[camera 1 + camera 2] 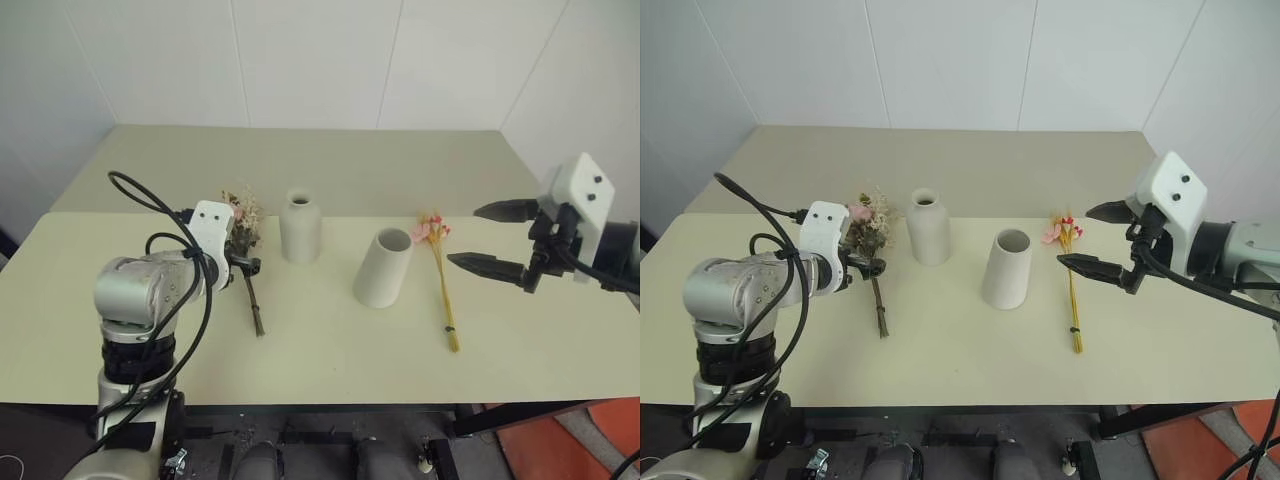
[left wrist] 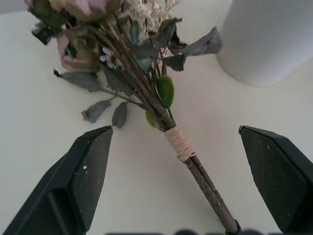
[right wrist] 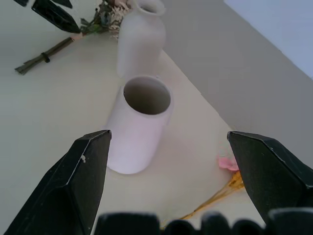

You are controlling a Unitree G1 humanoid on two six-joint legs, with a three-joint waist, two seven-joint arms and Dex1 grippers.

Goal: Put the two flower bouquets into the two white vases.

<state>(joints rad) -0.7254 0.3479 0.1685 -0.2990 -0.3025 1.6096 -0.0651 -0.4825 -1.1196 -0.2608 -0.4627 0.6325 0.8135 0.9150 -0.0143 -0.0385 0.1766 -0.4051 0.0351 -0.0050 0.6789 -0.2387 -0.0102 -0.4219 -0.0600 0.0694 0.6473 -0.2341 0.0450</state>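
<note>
The fingers of my left gripper are above the wrapped stem. My left gripper should go lower before it closes on the stem.
The bushy bouquet (image 1: 245,222) lies on the table (image 1: 320,360) at the left, its dark stems toward the front edge. My left gripper (image 2: 173,129) is open over its tied stem (image 2: 180,143), one finger on each side, not gripping it. The bottle-shaped white vase (image 1: 300,228) stands just right of it, and the wider vase (image 1: 384,267) stands further right. The slim bouquet (image 1: 443,290) lies flat right of the wide vase, pink blossoms (image 1: 432,230) away from me. My right gripper (image 1: 464,236) hangs open and empty above the table, beside that bouquet.
A second table (image 1: 300,160) sits behind this one, against a white wall. The front edge of the near table runs close below the bouquets' stem ends. Black cables (image 1: 150,205) loop over my left arm.
</note>
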